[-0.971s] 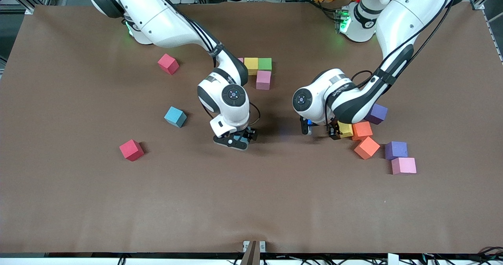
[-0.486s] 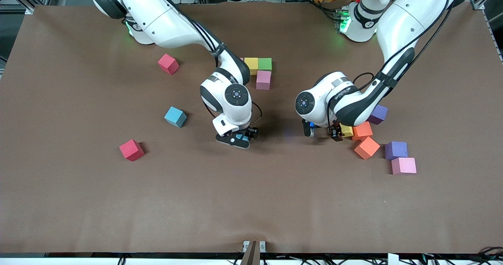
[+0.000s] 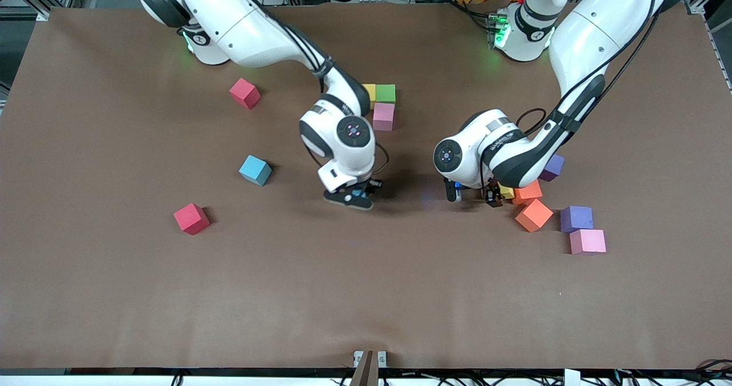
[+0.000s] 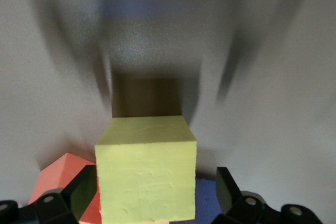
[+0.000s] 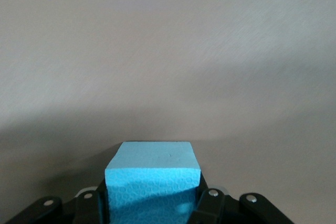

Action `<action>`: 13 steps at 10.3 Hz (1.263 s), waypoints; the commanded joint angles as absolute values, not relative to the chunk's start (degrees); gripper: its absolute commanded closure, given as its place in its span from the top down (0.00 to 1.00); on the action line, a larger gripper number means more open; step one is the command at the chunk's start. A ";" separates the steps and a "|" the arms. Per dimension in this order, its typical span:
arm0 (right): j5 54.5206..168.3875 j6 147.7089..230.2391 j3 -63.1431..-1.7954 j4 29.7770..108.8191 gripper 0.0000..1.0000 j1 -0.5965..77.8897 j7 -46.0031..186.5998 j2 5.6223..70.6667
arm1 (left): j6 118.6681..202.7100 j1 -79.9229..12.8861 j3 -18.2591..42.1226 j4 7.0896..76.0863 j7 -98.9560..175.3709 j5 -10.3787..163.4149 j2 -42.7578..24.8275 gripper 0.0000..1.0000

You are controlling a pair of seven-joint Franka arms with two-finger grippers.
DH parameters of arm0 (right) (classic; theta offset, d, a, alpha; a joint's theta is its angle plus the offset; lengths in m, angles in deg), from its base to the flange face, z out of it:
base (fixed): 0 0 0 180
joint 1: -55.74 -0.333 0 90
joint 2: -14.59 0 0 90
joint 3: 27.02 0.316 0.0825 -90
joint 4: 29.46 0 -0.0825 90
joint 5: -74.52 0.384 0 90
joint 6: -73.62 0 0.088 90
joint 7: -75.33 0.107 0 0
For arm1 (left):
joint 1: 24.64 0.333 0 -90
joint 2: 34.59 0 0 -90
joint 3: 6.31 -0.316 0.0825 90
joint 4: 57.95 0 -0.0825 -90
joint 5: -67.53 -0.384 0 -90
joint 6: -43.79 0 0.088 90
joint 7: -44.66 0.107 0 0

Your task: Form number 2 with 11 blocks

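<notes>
Next, my left gripper grabs the yellow block by its opposite sides, to extend the number 2 from the blue block that my right gripper will add first.
My right gripper [image 3: 353, 196] is shut on a light blue block [image 5: 152, 174], low over the middle of the table. My left gripper [image 3: 472, 196] is open and straddles a yellow block [image 4: 144, 171], with a gap between the block and each black finger [image 4: 79, 192]. That yellow block [image 3: 506, 192] lies against an orange block [image 3: 528, 191], with a purple block [image 3: 552, 166] just beside. A yellow block [image 3: 370, 91], a green block [image 3: 386, 93] and a pink block [image 3: 384, 116] sit joined together, farther from the camera; the right arm covers whatever lies beside them.
Loose on the table toward the right arm's end are a red block [image 3: 245, 92], a second light blue block [image 3: 255, 170] and another red block [image 3: 191, 218]. Toward the left arm's end lie an orange block [image 3: 534, 214], a purple block [image 3: 576, 218] and a pink block [image 3: 587, 241].
My right gripper has shut on the light blue block and shifted with it toward the left arm's end. My left gripper has edged closer over the yellow block, still open.
</notes>
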State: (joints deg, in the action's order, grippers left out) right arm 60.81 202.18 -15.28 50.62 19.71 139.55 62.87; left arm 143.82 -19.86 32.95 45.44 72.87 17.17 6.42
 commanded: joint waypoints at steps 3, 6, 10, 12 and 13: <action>59.84 199.31 -9.09 49.55 0.00 17.44 141.77 62.32 | 145.22 -19.90 32.81 45.32 71.30 15.41 7.51 1.00; 59.23 197.89 -9.09 53.23 0.00 16.19 141.86 60.31 | 145.56 -19.90 32.81 45.32 70.85 15.06 8.22 1.00; 59.14 198.51 -9.09 57.19 0.00 16.19 141.78 57.66 | 146.80 -19.37 32.54 45.32 71.02 15.06 8.66 1.00; 59.14 198.60 -9.09 57.99 0.00 16.19 141.78 57.31 | 146.80 -19.37 32.45 45.41 71.03 14.97 8.66 1.00; 59.23 199.12 -9.00 58.16 0.00 16.02 141.78 57.31 | 146.71 -19.37 32.45 45.41 70.94 15.05 8.57 1.00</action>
State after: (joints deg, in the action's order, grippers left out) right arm 60.66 198.27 -9.59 55.29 15.51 140.65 59.45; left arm 146.28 -19.71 32.17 45.42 71.85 16.97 8.37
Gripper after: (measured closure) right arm 0.467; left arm 0.000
